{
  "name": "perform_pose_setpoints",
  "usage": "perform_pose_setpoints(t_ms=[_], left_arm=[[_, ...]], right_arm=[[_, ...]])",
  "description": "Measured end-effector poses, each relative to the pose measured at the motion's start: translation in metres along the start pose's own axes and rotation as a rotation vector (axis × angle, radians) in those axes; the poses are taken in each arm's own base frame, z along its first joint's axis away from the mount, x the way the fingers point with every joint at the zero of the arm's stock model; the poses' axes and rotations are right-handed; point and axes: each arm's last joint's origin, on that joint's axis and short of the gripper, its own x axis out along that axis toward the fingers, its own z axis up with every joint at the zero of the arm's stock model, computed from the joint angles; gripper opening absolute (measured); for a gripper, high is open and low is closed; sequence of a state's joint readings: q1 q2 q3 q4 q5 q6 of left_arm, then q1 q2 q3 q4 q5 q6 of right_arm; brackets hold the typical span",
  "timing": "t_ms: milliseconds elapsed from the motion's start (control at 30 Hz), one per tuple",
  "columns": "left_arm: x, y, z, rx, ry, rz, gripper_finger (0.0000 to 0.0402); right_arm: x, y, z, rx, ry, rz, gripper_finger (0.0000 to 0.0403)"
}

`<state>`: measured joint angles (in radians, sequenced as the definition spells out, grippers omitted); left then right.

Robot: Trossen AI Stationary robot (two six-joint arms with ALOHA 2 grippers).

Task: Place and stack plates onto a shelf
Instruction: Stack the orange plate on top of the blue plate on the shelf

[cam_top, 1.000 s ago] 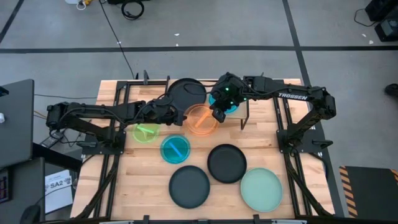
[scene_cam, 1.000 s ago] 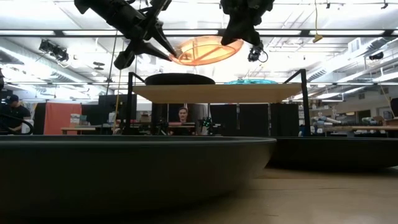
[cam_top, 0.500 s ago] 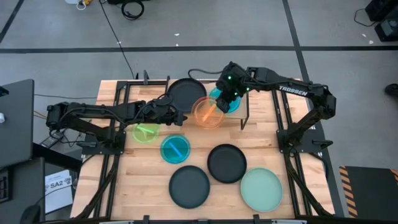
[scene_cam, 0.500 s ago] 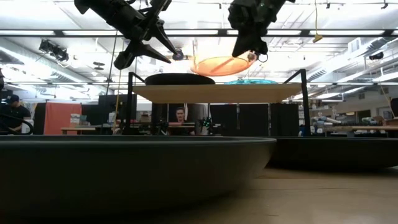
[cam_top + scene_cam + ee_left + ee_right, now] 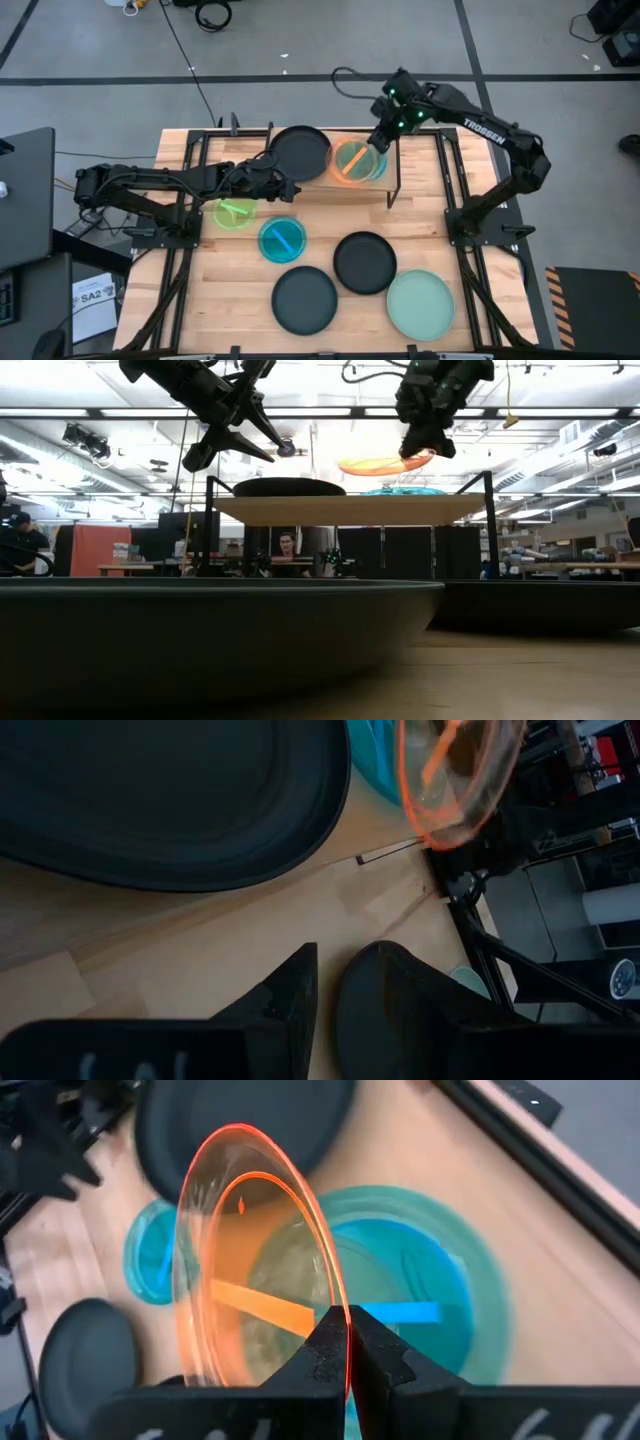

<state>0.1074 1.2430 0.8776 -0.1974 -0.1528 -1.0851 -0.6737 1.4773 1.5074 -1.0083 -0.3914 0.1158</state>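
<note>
I should keep the orange plate in my right gripper and move it about 6 cm across, farther over the blue plate, and about 3 cm down before letting go, as it hangs tilted above in the right wrist view.
My right gripper is shut on the translucent orange plate, which hovers over a blue plate lying flat on the right half of the light-wood shelf. A matte black plate lies flat on the shelf's left half. My left gripper is open at the shelf's near edge and touches nothing. On the table in front lie a lime green plate, a second blue plate, two black plates and the mint plate. My right gripper pinches the orange plate's rim between its two fingers, on the plate's far-right side. The fingers slant down from the table's far right. The plate is lifted clear and tilted, with the held side higher, above the blue plate.
The shelf stands on thin black legs at the table's far middle. Black frame rails run along both sides of the table. The low view looks across the rim of a black plate, and a person sits in the room beyond.
My right gripper carried the orange plate from beside my left gripper's fingertips toward the table's far right, over the blue plate on the shelf, and lowered it a little. The plate turned from facing the camera to a flatter tilt. My left arm kept still.
</note>
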Motion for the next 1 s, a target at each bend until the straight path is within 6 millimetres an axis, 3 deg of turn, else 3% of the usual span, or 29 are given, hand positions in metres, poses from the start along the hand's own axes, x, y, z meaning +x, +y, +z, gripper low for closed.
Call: perform_pose_setpoints(t_ms=[333, 1000], left_arm=[[0.000, 0.000, 0.000, 0.000, 0.000, -0.001, 0.0114], [0.000, 0.000, 0.000, 0.000, 0.000, -0.001, 0.0114]], right_arm=[[-0.016, -0.037, 0.003, 0.052, -0.046, -0.037, 0.0009], [-0.002, -0.049, -0.011, 0.098, 0.026, -0.046, 0.0009]])
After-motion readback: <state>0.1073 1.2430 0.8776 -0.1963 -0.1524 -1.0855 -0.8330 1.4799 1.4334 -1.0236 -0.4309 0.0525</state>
